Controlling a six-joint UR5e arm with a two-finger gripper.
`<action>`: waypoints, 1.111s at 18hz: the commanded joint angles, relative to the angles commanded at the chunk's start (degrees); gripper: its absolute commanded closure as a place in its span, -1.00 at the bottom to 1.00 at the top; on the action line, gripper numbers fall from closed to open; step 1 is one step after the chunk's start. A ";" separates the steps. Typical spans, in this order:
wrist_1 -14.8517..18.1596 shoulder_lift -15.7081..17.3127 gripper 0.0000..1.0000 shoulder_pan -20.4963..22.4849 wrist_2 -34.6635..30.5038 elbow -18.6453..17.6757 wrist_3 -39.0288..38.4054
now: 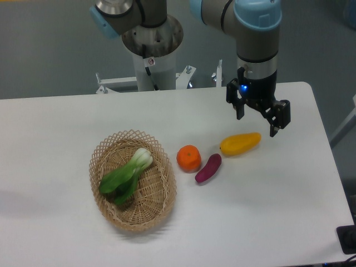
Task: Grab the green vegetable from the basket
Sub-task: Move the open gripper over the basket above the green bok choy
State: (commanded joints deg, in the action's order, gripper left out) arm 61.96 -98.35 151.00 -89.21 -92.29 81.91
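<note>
My gripper grabs the bok choy by its pale stem end next, to pick the green vegetable out of the wicker basket.
The green vegetable, a small bok choy with dark leaves and a pale stem end, lies inside the oval tan wicker basket at the left of the white table. Its stem points to the upper right. My gripper hangs far to the right of the basket, above the table near the yellow fruit. Its two black fingers are spread apart and hold nothing.
An orange, a purple eggplant-shaped piece and a yellow elongated fruit lie in a row right of the basket. The robot base stands behind the table's far edge.
</note>
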 joint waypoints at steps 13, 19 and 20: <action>-0.62 4.04 -1.00 -3.94 6.94 -5.89 -13.68; -3.50 2.03 -1.00 -10.80 7.03 -5.36 -29.78; -4.21 1.50 -1.00 -12.12 7.03 -5.71 -30.84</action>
State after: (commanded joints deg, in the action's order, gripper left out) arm 57.75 -96.85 138.88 -82.18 -97.99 51.08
